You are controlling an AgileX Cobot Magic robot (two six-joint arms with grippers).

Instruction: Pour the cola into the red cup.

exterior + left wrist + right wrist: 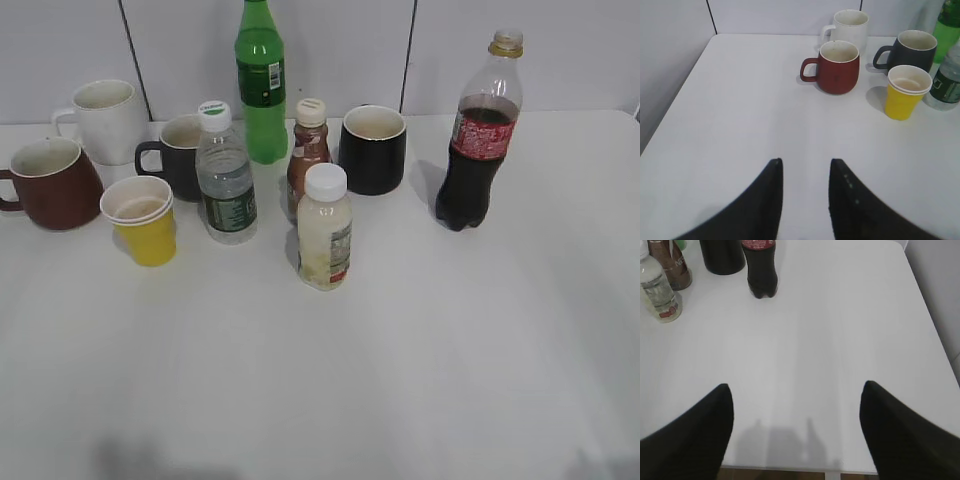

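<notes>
The left gripper needs to pick up the red cup by its handle (10, 195) next, to hold the red cup ready for the cola (478, 160).
The cola bottle (480, 135) stands upright at the back right of the white table, with a cap on its neck; its lower part also shows in the right wrist view (760, 267). The red cup (52, 183) stands at the far left with its handle to the left, and it also shows in the left wrist view (838, 67). My left gripper (805, 167) is open and empty over bare table, well short of the red cup. My right gripper (796, 395) is wide open and empty near the table's front edge, far from the cola. Neither gripper shows in the exterior view.
A white mug (105, 120), a dark grey mug (175, 155), a yellow paper cup (143, 220), a water bottle (225, 175), a green bottle (261, 80), a small brown bottle (308, 150), a pale-drink bottle (324, 228) and a black mug (372, 148) crowd the back.
</notes>
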